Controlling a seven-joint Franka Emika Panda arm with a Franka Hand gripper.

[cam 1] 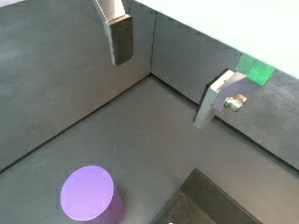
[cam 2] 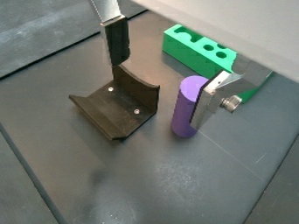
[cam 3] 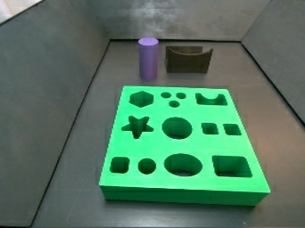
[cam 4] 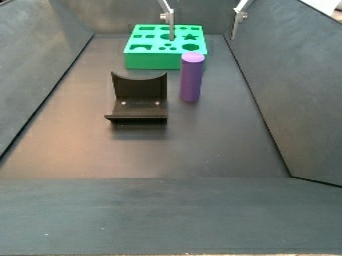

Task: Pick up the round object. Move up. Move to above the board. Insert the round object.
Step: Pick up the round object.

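I will next grip the purple cylinder with my gripper by its upright smooth side (cam 3: 149, 62) (cam 1: 114, 210), and then insert it into the board.
The round object, a smooth purple cylinder (cam 3: 148, 58), stands upright on the dark floor beside the fixture (cam 3: 187, 58). It also shows in a side view (cam 4: 193, 77) and in both wrist views (cam 2: 184, 109) (cam 1: 87, 194). The board, a bright green slab with many cut-outs (cam 3: 179, 142), lies flat on the floor and also shows in a side view (cam 4: 166, 40). My gripper (cam 4: 203, 10) hangs high above them, open and empty. Its fingers (cam 2: 114, 39) stand wide apart, with nothing between them. The cylinder is below the gripper (cam 2: 163, 72), apart from it.
The dark L-shaped fixture (cam 4: 138, 97) stands right beside the cylinder. Grey walls (cam 3: 71, 71) enclose the floor on the sides and at the back. One end of the board (cam 2: 201, 51) lies close behind the cylinder.
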